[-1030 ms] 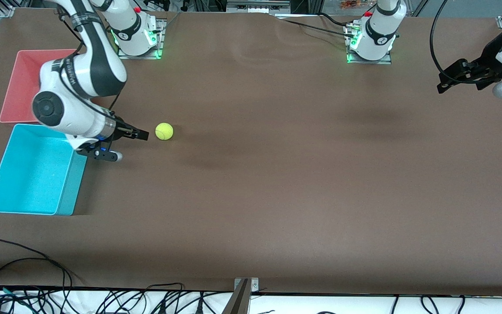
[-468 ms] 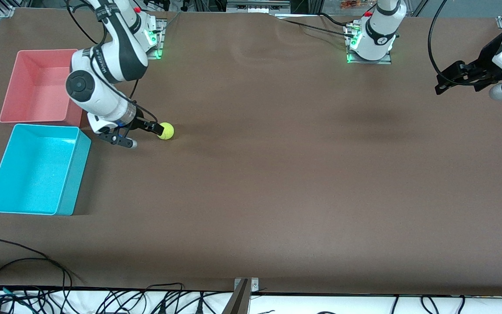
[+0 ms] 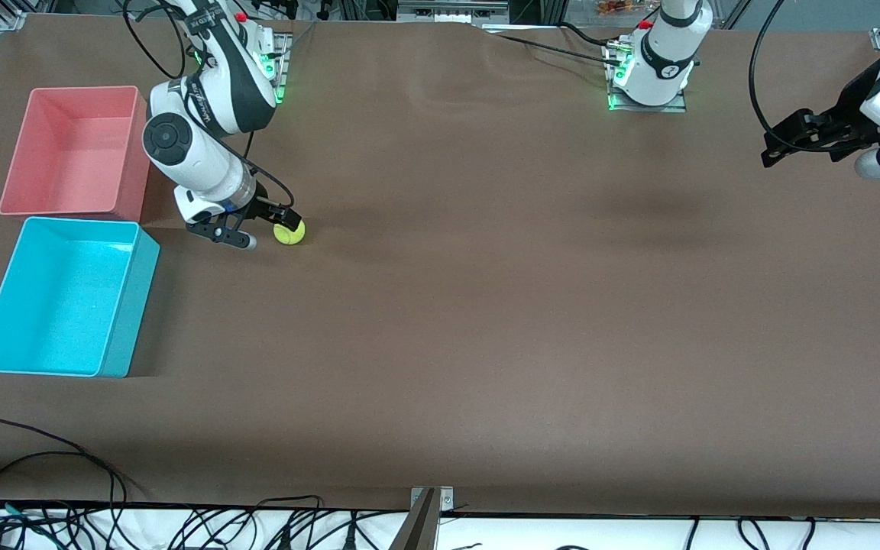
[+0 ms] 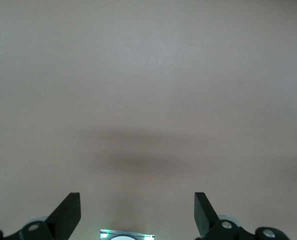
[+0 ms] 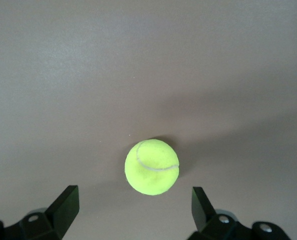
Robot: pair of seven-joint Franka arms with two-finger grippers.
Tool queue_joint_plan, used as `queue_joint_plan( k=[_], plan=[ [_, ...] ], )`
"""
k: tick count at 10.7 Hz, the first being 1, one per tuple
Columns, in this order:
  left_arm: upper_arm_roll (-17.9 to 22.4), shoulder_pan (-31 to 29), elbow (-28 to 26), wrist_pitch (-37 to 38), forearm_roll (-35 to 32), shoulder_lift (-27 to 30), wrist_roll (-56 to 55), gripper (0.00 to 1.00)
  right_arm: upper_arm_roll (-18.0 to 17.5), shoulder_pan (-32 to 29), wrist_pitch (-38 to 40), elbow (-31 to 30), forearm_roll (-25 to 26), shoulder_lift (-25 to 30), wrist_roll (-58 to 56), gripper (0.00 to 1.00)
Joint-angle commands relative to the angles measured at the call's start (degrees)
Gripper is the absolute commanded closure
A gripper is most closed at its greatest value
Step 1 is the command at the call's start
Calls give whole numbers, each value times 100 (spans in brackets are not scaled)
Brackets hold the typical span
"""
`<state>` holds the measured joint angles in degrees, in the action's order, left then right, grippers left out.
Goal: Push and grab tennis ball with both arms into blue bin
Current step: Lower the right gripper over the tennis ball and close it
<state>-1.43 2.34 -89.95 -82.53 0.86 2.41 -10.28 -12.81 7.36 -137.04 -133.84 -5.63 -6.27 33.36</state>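
Observation:
I will put the tennis ball into the blue bin next, so I will grab it with my right gripper by its round middle (image 3: 289, 233) (image 5: 152, 167).
The tennis ball (image 3: 289, 233) lies on the brown table, toward the right arm's end, a short way from the blue bin (image 3: 128, 305). My right gripper (image 3: 284, 221) is low over the table right at the ball. In the right wrist view the ball (image 5: 152, 166) sits just ahead of the open gripper (image 5: 133, 193), centred between the two black fingertips (image 5: 68, 196), which do not touch it. My left gripper (image 3: 774, 147) waits in the air over the left arm's end of the table. It is open and empty (image 4: 137, 200) over bare table.
A pink bin (image 3: 66, 153) stands beside the blue bin, farther from the front camera, and both are empty. The arm bases (image 3: 648, 76) stand along the table's top edge. Cables (image 3: 43, 458) lie along the front edge.
My right arm has swung from beside the blue bin toward the ball, bringing its gripper up to it. The ball has stayed where it was. The left arm has barely moved.

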Motion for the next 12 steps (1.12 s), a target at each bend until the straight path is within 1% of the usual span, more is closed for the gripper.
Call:
queue_joint_plan(
  k=[1, 5, 8, 9, 10, 11, 12],
  plan=[
    [29, 29, 233, 150, 81, -118, -26, 0, -90, -33, -716, -256, -35, -267, 4, 0],
    [38, 29, 233, 150, 46, -144, -18, 0, -81, -42, -1306, -265, -44, -760, -224, 0],
    [38, 29, 233, 150, 54, -144, -26, 0, -81, -42, -1377, -309, -35, -876, -250, 0],
    [29, 38, 233, 150, 72, -144, -26, 0, -81, -42, -1465, -379, -35, -876, -294, 4],
    [-14, 47, 233, 150, 81, -144, -26, 0, -81, -42, -1518, -397, -35, -893, -303, 4],
    [-84, 38, 233, 150, 63, -144, -26, 0, -81, -42, -1518, -414, -35, -911, -303, 10],
    [-85, 38, 233, 150, 55, -135, -26, 0, -81, -33, -1518, -441, -26, -911, -312, 22]
  ],
)
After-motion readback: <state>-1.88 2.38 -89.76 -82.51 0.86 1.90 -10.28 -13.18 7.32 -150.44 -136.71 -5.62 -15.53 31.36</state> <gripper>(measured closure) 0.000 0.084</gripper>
